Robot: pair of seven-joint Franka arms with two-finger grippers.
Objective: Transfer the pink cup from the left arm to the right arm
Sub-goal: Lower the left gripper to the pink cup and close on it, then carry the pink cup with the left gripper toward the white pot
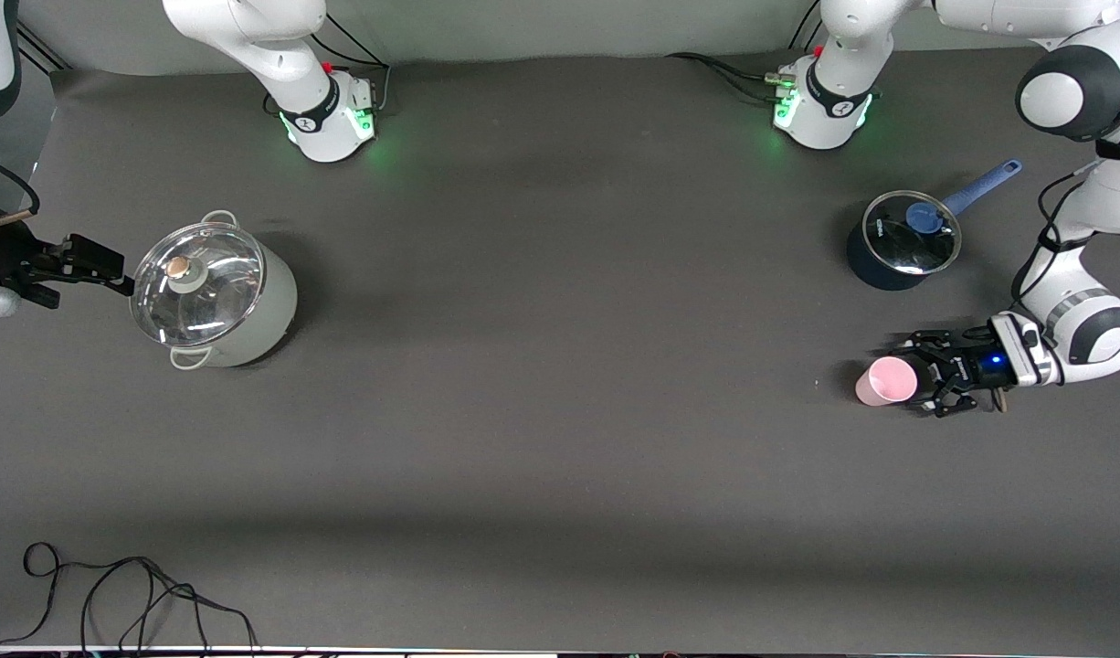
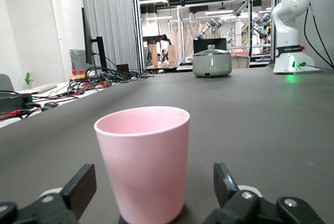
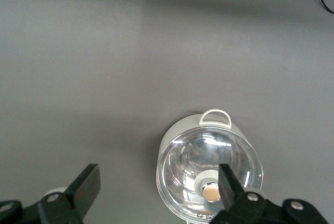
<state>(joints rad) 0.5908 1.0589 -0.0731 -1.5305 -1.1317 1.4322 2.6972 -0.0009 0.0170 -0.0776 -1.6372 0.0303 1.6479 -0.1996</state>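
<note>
Next, the left gripper grabs the pink cup by its body (image 1: pixel 883 386) (image 2: pixel 145 172), to hand the cup over to my right arm.
The pink cup (image 1: pixel 884 381) stands upright on the dark table at the left arm's end, nearer the front camera than the blue saucepan. My left gripper (image 1: pixel 918 376) is low at the table and open, with one finger on each side of the cup and a gap on both sides. In the left wrist view the cup (image 2: pixel 143 161) stands between the fingers (image 2: pixel 81 187) of the left gripper (image 2: pixel 154 182). My right gripper (image 1: pixel 103 265) is open and empty, up over the table beside the grey pot at the right arm's end; it also shows in the right wrist view (image 3: pixel 156 182).
A grey-white pot with a glass lid (image 1: pixel 213 297) stands at the right arm's end and shows in the right wrist view (image 3: pixel 209 166). A dark blue saucepan with a glass lid (image 1: pixel 903 242) stands near the left arm. Black cable (image 1: pixel 112 585) lies at the front edge.
</note>
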